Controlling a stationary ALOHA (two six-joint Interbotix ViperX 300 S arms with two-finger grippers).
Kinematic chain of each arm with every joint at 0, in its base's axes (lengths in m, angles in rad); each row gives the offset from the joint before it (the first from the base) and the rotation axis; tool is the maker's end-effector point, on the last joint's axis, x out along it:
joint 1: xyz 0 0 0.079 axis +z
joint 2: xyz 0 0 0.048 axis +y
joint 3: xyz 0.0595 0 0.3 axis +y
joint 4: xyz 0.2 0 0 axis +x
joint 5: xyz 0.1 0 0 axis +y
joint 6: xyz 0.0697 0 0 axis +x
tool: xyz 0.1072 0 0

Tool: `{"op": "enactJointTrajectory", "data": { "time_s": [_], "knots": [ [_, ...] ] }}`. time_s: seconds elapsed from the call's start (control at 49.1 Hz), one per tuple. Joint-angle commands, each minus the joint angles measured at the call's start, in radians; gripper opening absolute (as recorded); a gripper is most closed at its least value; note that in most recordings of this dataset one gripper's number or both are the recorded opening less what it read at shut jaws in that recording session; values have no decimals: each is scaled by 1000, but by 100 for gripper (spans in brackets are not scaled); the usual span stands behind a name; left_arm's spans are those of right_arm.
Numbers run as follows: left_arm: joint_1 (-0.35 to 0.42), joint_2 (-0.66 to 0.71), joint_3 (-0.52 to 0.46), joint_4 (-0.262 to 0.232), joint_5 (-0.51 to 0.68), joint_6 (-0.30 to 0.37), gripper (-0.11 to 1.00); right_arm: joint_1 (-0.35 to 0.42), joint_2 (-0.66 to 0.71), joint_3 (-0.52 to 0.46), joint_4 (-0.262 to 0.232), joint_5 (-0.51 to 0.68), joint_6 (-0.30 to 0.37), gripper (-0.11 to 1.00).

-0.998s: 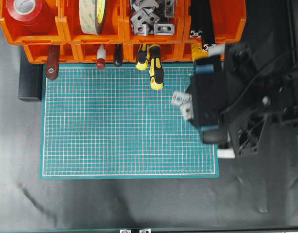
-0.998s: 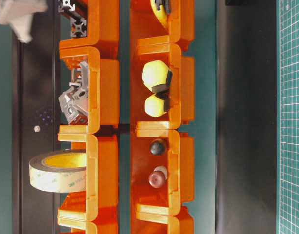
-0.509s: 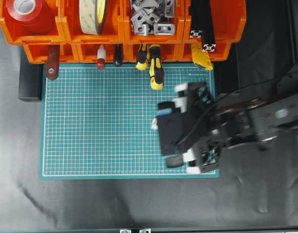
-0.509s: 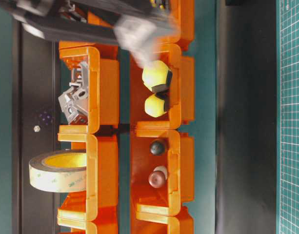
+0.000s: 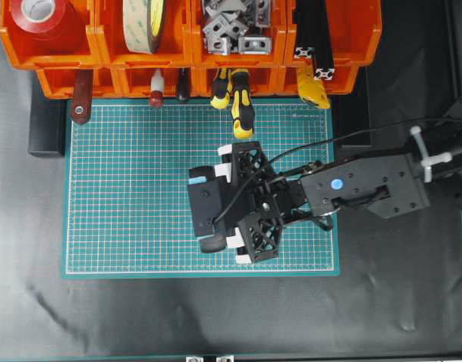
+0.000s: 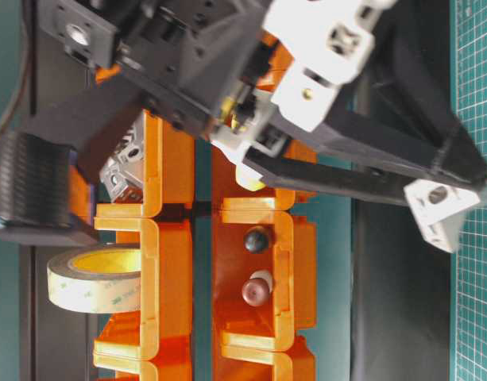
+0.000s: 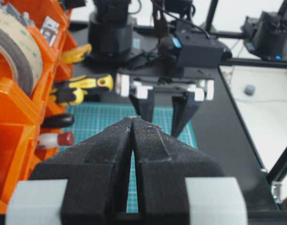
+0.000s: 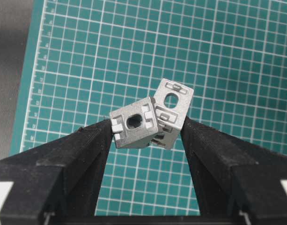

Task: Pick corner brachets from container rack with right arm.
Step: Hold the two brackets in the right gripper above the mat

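Observation:
The pinched corner brackets hang over the green mat (image 8: 87, 56) in the right wrist view, so my right gripper should open next.
My right gripper (image 8: 145, 129) is shut on two silver-grey corner brachets pinched together, one (image 8: 134, 123) against the left finger and one (image 8: 172, 108) against the right. They hang just above the green mat (image 8: 87, 56). From overhead the right gripper (image 5: 217, 204) hovers over the mat's lower right part and hides the held pieces. At table level one held piece (image 6: 438, 208) shows at the fingertips. More brachets (image 5: 231, 30) lie in the orange container rack (image 5: 65, 56). My left gripper (image 7: 133, 122) is shut and empty, facing the right gripper (image 7: 164, 112).
The rack's bins hold red tape (image 5: 38, 19), a double-sided tape roll (image 5: 144, 23) and black slotted bars (image 5: 313, 38). Yellow-black screwdrivers (image 5: 240, 113) and red-handled tools (image 5: 155, 94) stick out of the lower row over the mat's top edge.
The right arm swung from beside the rack at the mat's right edge leftward and toward the front, carrying the brachets over the mat. Its jaws kept the same width.

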Motion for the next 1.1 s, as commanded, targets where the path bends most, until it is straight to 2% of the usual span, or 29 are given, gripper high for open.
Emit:
{"op": "enactJointTrajectory", "data": {
  "time_s": [0.0, 0.529, 0.57, 0.652, 0.713, 1.079],
  "knots": [
    [-2, 8, -28, 3, -12, -2, 0, -3, -12, -26, -3, -15, 0, 50],
    [0, 8, -28, 3, -8, 2, 0, -2, -6, -31, -3, -18, 9, 50],
    [0, 8, -28, 2, -8, 2, 0, -2, -6, -32, -3, -18, 8, 56],
    [0, 6, -28, 3, -6, 0, 0, 0, -6, -32, -2, -12, 8, 76],
    [0, 6, -28, 3, -6, 0, 0, 0, -6, -34, -3, -8, 8, 84],
    [0, 0, -29, 2, -5, -6, 0, 0, -9, -34, 0, -6, 12, 83]
  ]
}}
